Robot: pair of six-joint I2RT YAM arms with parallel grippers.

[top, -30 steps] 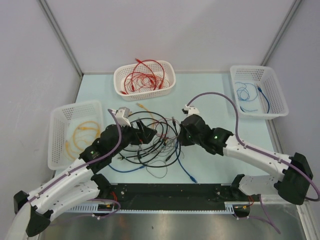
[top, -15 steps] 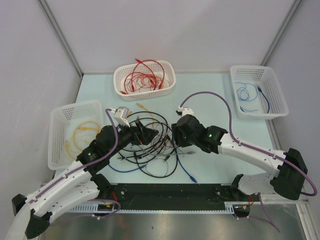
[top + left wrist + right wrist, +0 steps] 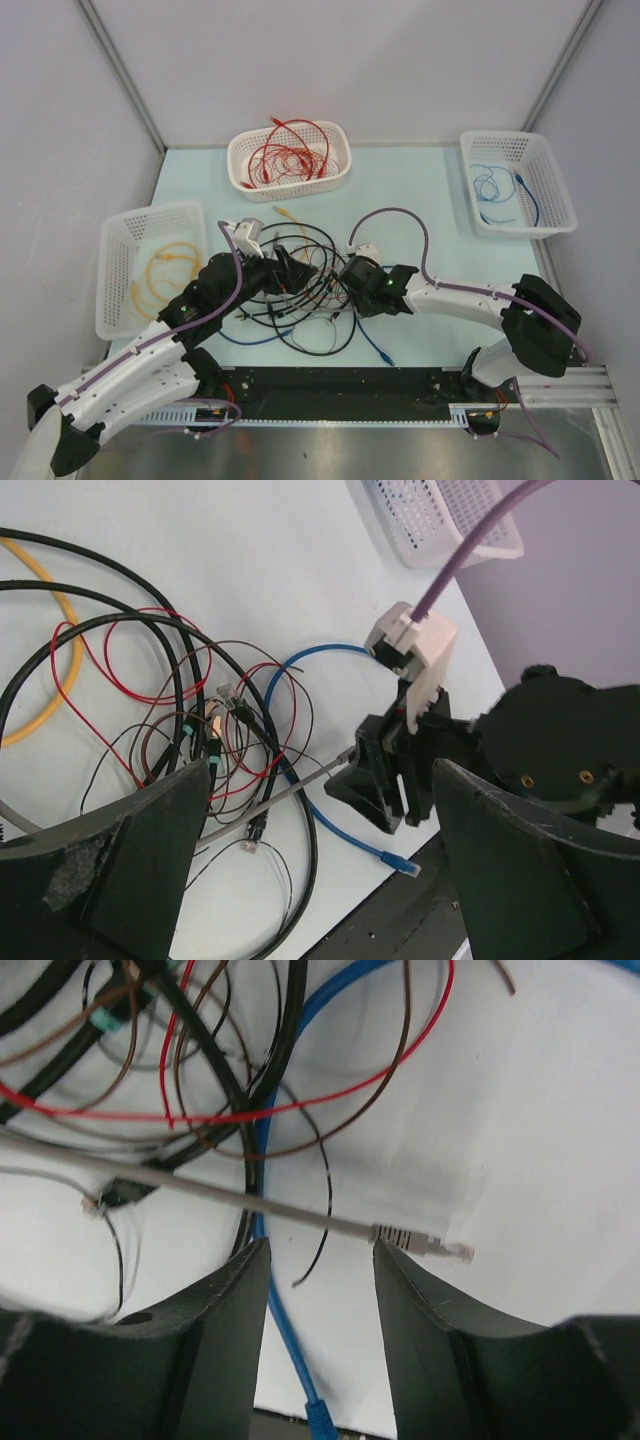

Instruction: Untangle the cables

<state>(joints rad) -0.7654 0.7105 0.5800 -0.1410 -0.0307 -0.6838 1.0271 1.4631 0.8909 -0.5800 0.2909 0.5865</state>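
I will next use my right gripper to grab the blue cable (image 3: 371, 339) (image 3: 287, 1332) partway along its length, together with the black cable and the thin red and brown wires. They cross each other there in the tangle.
The cables (image 3: 312, 305) lie tangled mid-table: black loops, thin red and brown wires, a grey one and a blue one. My left gripper (image 3: 288, 268) hovers over the tangle's left side, wide open and empty (image 3: 320, 880). My right gripper (image 3: 345, 283) is low at the tangle's right side, open (image 3: 320, 1295). A grey cable (image 3: 300, 1218) with a clear plug (image 3: 418, 1242) crosses just beyond its fingertips, not clamped. A blue cable (image 3: 290, 1345) runs between its fingers. The left wrist view shows the right gripper (image 3: 390, 780) at the grey cable's end (image 3: 290, 785).
A white basket of red cables (image 3: 290, 160) stands at the back. A basket with a blue cable (image 3: 517, 185) is at the right, one with yellow cables (image 3: 150, 265) at the left. A yellow cable (image 3: 290, 214) lies loose behind the tangle. The table's black front rail (image 3: 330, 395) is close.
My right arm has swung left and down into the tangle, and its jaws have gone from shut to open. The left gripper has barely shifted and stays open.
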